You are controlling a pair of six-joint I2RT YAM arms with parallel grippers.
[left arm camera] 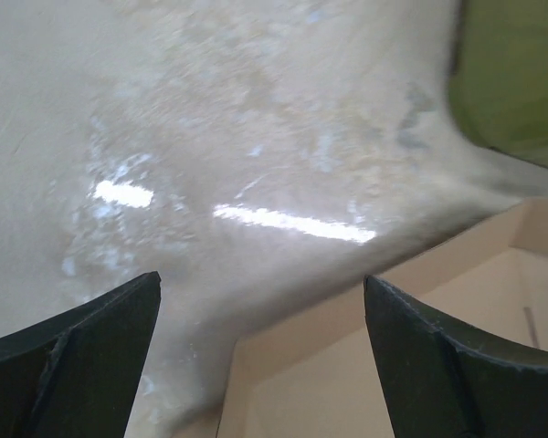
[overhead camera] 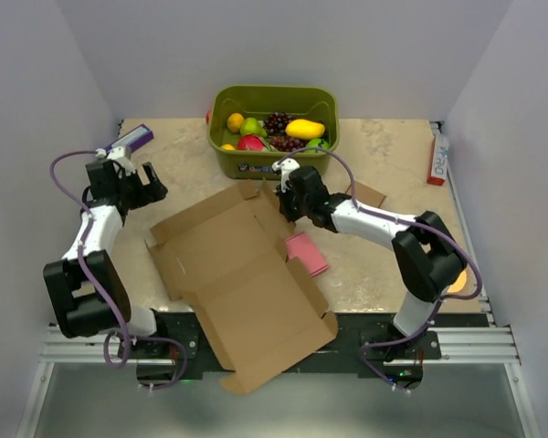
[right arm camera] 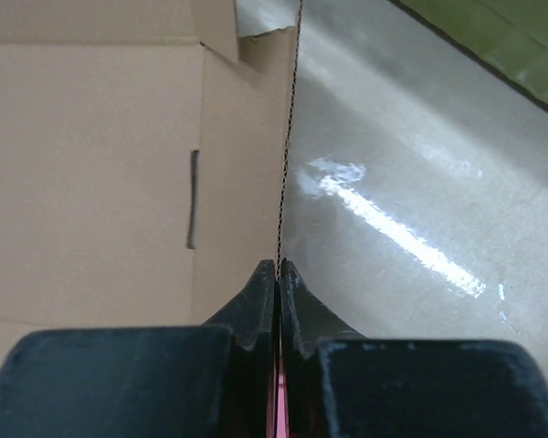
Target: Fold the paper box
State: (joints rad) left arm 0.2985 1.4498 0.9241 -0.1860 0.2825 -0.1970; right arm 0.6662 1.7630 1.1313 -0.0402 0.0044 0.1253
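Note:
The other flaps need to stay free to fold, so my left gripper will next grab the raised flap's edge near the paper box's far corner.
The paper box lies unfolded on the table, a big brown cardboard sheet with flaps that reaches past the near edge. My right gripper is at its far right flap. In the right wrist view the jaws are pressed together on that flap's thin corrugated edge, with the box's inner face to their left. My left gripper hovers by the box's far left corner. In the left wrist view it stands wide open over bare table, a raised cardboard flap just below it.
A green bin of toy fruit stands at the back centre, close behind the right gripper. A pink flat block lies by the box's right side. A small cardboard box sits behind the right arm, and a red-and-white carton at far right.

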